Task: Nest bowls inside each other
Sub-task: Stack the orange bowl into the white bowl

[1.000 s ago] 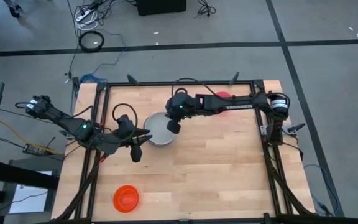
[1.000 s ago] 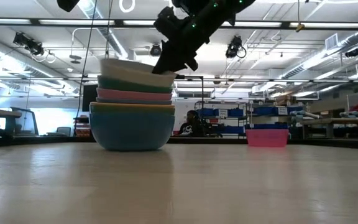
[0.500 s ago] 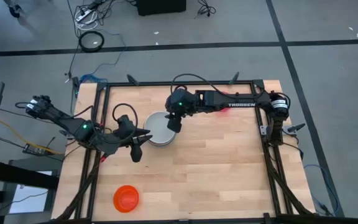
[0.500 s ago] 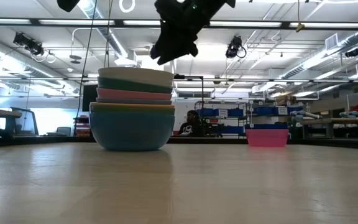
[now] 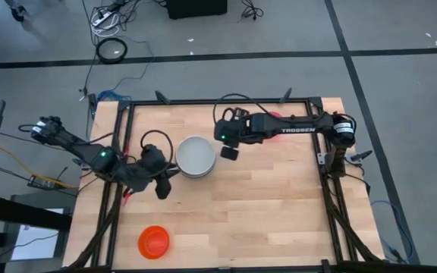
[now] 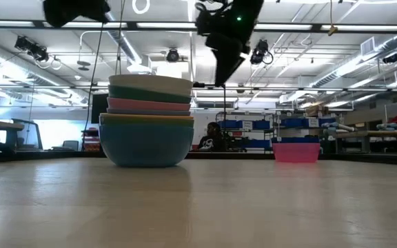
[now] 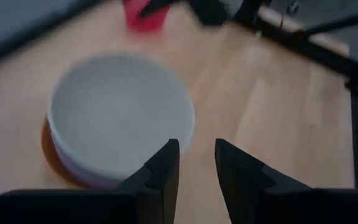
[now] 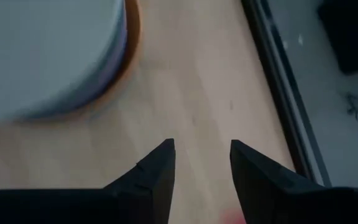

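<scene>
The left gripper will next grab the red-orange bowl by its rim (image 5: 154, 227), and then nest it inside the white bowl on the stack (image 5: 196, 155).
A stack of nested bowls (image 5: 196, 157) stands on the table's left half. The white bowl (image 6: 150, 84) sits level on top, above teal, pink and orange rims, and the blue bowl (image 6: 147, 143) at the bottom rests on the wood. A red-orange bowl (image 5: 154, 241) stands alone near the front left. A pink bowl (image 6: 296, 151) stands at the far edge. My right gripper (image 5: 230, 153) hangs open just right of the stack and above it (image 8: 201, 144). My left gripper (image 5: 163, 188) stands open at the stack's near left (image 7: 196, 146).
The black frame rail (image 5: 226, 101) runs along the table's far edge, with posts at both sides. Bare wood (image 5: 279, 205) spreads across the middle and right of the table. A room with shelves and lamps lies beyond the table in the low view.
My right gripper has let go of the white bowl's rim, risen and drawn away toward the table's right, tipping its fingers further down. The white bowl, tilted a second ago, now sits level in the stack. My left gripper has tipped somewhat downward in place.
</scene>
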{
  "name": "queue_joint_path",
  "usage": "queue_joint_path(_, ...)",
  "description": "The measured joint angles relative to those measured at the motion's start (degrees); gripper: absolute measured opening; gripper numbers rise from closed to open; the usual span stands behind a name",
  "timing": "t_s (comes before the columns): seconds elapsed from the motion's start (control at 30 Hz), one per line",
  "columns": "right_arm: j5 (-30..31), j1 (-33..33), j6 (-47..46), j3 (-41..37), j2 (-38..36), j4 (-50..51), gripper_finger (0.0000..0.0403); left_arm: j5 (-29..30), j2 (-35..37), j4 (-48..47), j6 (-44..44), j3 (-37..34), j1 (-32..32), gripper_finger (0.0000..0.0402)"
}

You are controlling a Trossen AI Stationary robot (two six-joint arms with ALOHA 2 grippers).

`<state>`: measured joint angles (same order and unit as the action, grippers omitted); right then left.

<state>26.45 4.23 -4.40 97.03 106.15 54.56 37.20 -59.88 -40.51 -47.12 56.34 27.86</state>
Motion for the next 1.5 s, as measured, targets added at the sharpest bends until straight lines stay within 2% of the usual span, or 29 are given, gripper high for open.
queue_joint_path(0.17, 2.8, -1.1, -4.6, -1.9, -4.3, 7.7, 0.0133, -11.3, -0.5, -8.3, -10.8, 0.0, 2.0, 0.0113)
queue_joint_path(0.33, 4.2, -5.0, -9.3, -7.3, -14.8, 7.9, 0.0127, -20.4, -2.0, -13.2, -17.3, 0.0, 5.8, 0.0113)
queue_joint_path(0.57, 4.3, -13.2, -22.4, -14.4, -31.8, 8.1, 0.0126, -26.3, -5.2, -15.2, -15.9, 0.0, 11.3, 0.0113)
queue_joint_path(0.73, 4.2, -19.5, -30.4, -18.9, -38.7, 8.1, 0.0125, -32.0, -11.1, -19.7, -14.4, 0.0, 15.7, 0.0113)
queue_joint_path(0.93, 4.1, -23.0, -36.1, -21.9, -40.0, 8.3, 0.0125, -34.6, -16.7, -11.3, -10.1, 0.0, 19.2, 0.0113)
queue_joint_path(1.2, 3.8, -24.9, -39.5, -23.6, -37.5, 7.7, 0.0125, -35.8, -22.1, -11.7, -9.9, 0.0, 21.9, 0.0113)
queue_joint_path(1.5, 3.8, -25.2, -39.3, -23.8, -35.0, 7.6, 0.0125, -35.2, -27.0, -9.6, -10.1, 0.0, 22.5, 0.0113)
